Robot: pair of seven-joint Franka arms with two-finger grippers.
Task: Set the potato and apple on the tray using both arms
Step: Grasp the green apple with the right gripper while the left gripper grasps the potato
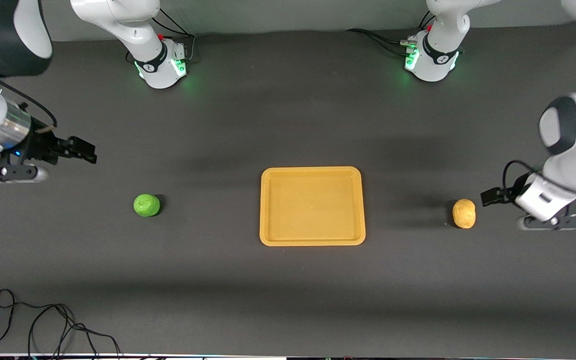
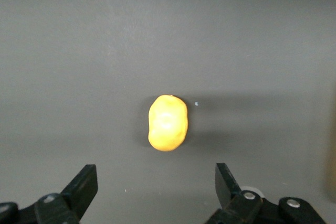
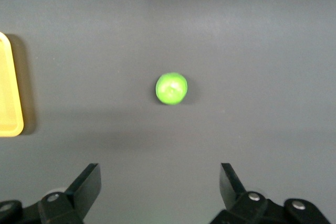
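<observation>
I will set the green apple (image 1: 146, 205) on the orange-yellow tray (image 1: 312, 206), so next I will pick it up by its round sides with my right gripper.
The orange-yellow tray (image 1: 312, 206) lies empty at the table's middle. The green apple (image 1: 146, 205) sits on the table toward the right arm's end; the yellow-tan potato (image 1: 464, 213) sits toward the left arm's end. My right gripper (image 1: 84, 150) hangs open and empty in the air, nearer its end of the table than the apple. In the right wrist view the apple (image 3: 171, 88) lies ahead of the open gripper (image 3: 160, 174), with the tray's edge (image 3: 10, 93) at the side. My left gripper (image 1: 492, 196) is open and empty close beside the potato (image 2: 168, 123), which lies ahead of the gripper (image 2: 156, 174).
Both arm bases (image 1: 163, 62) (image 1: 430, 57) stand along the table's edge farthest from the front camera. Loose black cables (image 1: 43, 325) lie near the edge closest to the front camera, toward the right arm's end. The table is dark grey.
</observation>
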